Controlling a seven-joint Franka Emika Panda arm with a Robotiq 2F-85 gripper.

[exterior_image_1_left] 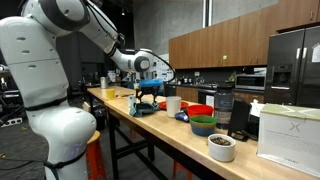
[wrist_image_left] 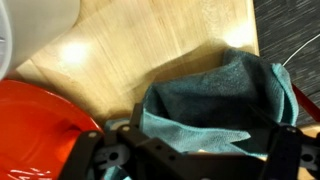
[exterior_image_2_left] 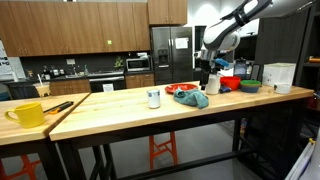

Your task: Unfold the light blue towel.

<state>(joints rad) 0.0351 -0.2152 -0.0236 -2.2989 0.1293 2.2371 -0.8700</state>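
Note:
The gripper should grab the raised edge (wrist_image_left: 205,133) of the light blue towel (wrist_image_left: 210,95) next, and the rest stays loose on the tabletop to unfold.
The light blue towel (wrist_image_left: 210,95) lies bunched on the wooden table (wrist_image_left: 150,40); it also shows in both exterior views (exterior_image_1_left: 146,107) (exterior_image_2_left: 192,99). My gripper (wrist_image_left: 195,142) is low over it, with its dark fingers wide apart on either side of the cloth. A lit edge of the towel stands up between the fingers. In both exterior views the gripper (exterior_image_1_left: 149,94) (exterior_image_2_left: 209,80) hangs right above the towel. It looks open.
A red plate (wrist_image_left: 40,130) (exterior_image_2_left: 183,88) lies right beside the towel. A white cup (exterior_image_2_left: 153,98) and a yellow mug (exterior_image_2_left: 28,114) stand further along. Red and green bowls (exterior_image_1_left: 202,120), a white bowl (exterior_image_1_left: 221,147) and a white box (exterior_image_1_left: 290,130) crowd one end.

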